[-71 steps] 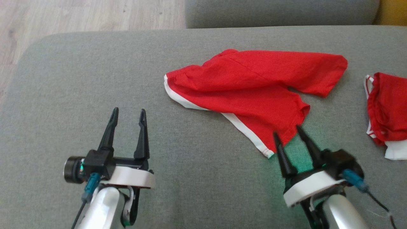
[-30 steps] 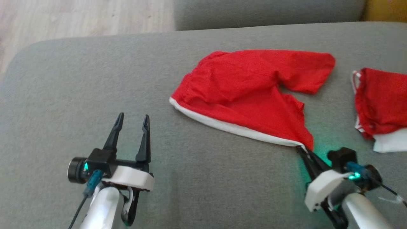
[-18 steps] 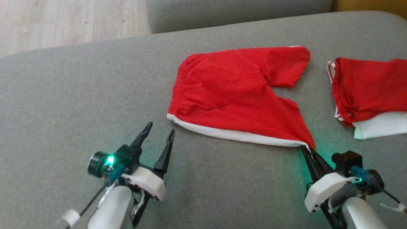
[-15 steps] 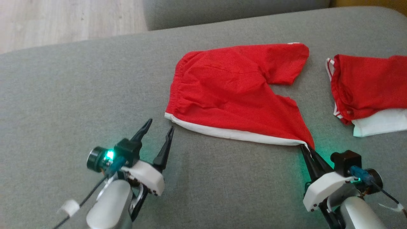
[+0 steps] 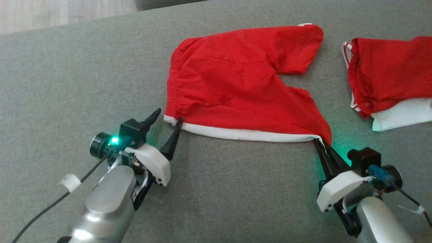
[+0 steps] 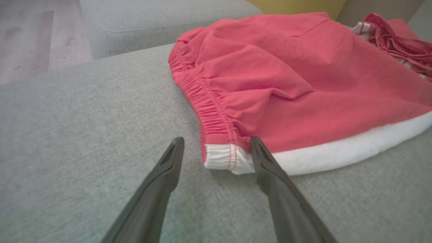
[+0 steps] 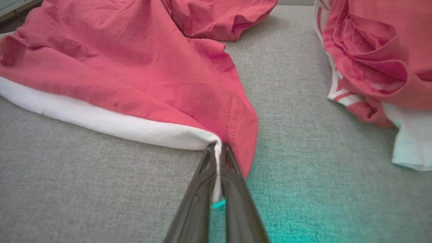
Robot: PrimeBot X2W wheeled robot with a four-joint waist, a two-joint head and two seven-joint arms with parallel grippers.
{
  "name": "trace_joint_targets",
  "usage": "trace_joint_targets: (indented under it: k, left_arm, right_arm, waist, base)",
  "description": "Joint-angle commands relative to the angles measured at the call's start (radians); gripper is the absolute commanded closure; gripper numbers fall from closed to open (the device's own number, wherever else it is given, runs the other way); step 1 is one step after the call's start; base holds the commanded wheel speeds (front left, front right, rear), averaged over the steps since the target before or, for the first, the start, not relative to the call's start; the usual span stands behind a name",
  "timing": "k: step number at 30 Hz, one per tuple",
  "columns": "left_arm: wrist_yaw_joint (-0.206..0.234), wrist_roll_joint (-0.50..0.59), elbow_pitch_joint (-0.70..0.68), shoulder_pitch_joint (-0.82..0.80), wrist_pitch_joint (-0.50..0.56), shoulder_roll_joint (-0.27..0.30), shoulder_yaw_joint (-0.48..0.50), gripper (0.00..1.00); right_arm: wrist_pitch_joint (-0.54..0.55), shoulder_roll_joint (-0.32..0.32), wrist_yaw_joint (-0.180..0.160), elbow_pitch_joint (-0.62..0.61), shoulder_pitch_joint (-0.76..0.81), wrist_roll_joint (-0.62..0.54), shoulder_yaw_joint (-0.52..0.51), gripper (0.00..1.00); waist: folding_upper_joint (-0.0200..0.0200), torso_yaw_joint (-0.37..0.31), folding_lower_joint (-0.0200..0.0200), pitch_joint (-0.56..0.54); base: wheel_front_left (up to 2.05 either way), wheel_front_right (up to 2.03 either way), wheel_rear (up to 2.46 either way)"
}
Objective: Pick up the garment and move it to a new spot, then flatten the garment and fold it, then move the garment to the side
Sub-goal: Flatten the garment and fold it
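Observation:
Next, the left gripper grips the shorts by the white waistband corner (image 5: pixel 172 120), which stands up at the edge of the shorts while the red cloth (image 5: pixel 239 85) lies slack.
The garment (image 5: pixel 236 81) is a pair of red shorts with a white side band, lying spread on the grey cushion (image 5: pixel 67 84). My right gripper (image 5: pixel 318 141) is shut on its near right hem corner, and the wrist view shows white cloth pinched between the fingertips (image 7: pixel 216 148) of that gripper. My left gripper (image 5: pixel 169 115) is open and low at the near left waistband corner. In the left wrist view that white corner (image 6: pixel 221 157) lies between my left gripper's (image 6: pixel 216 140) two fingers, with the right finger at the band's edge. The shorts (image 6: pixel 287 77) stretch away behind it.
A second red and white garment (image 5: pixel 388 77) lies crumpled to the right, close to the shorts (image 7: pixel 135 67) and seen again as a red heap (image 7: pixel 371 50). Wooden floor (image 5: pixel 50 13) shows beyond the cushion's far left edge. Bare cushion spreads left and near.
The head camera has tilted down. My right gripper closed on the hem corner and drew the shorts out straight. My left gripper moved forward and right to the waistband corner, staying open.

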Motion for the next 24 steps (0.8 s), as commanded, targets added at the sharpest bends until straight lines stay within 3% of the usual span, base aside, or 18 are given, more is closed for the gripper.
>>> trace_joint_targets:
  k: [1,5,6,7,9,24]
  left_arm:
    - [0.002,-0.006,-0.017,-0.038,0.001,0.025,0.019,0.0]
    - [0.002,-0.042,0.003,-0.053,-0.004,0.029,-0.023,0.0]
    - [0.002,-0.052,0.006,-0.056,0.001,0.029,-0.038,0.04]
    - [0.002,-0.062,0.007,-0.059,0.003,0.03,-0.054,0.47]
    - [0.002,-0.08,0.009,-0.066,0.0,0.036,-0.079,1.0]
    - [0.011,-0.106,0.001,-0.107,-0.11,0.05,-0.096,1.0]
  right_arm:
    - [-0.014,-0.004,-0.001,-0.022,-0.017,-0.006,0.016,1.0]
    - [-0.019,-0.003,-0.001,-0.013,-0.022,-0.006,0.014,1.0]
    - [-0.019,-0.002,-0.001,-0.011,-0.023,-0.006,0.014,1.0]
    - [-0.02,-0.002,-0.001,-0.009,-0.025,-0.007,0.013,1.0]
    - [-0.021,-0.001,-0.001,-0.006,-0.028,-0.008,0.014,1.0]
    - [-0.052,-0.04,-0.001,-0.04,-0.056,-0.011,0.0,1.0]
  waist:
    - [0.0,-0.002,-0.0001,0.001]
    - [0.0,-0.003,-0.0001,0.003]
    - [0.0,-0.003,-0.0001,0.004]
    - [0.0,-0.002,-0.0001,0.004]
    - [0.0,-0.001,-0.0001,0.004]
    - [0.0,0.04,-0.0001,-0.087]
  base:
    - [0.0,0.0,0.0]
    - [0.0,0.0,0.0]
    - [0.0,0.0,0.0]
    - [0.0,0.0,0.0]
    - [0.0,0.0,0.0]
    - [0.0,0.0,0.0]
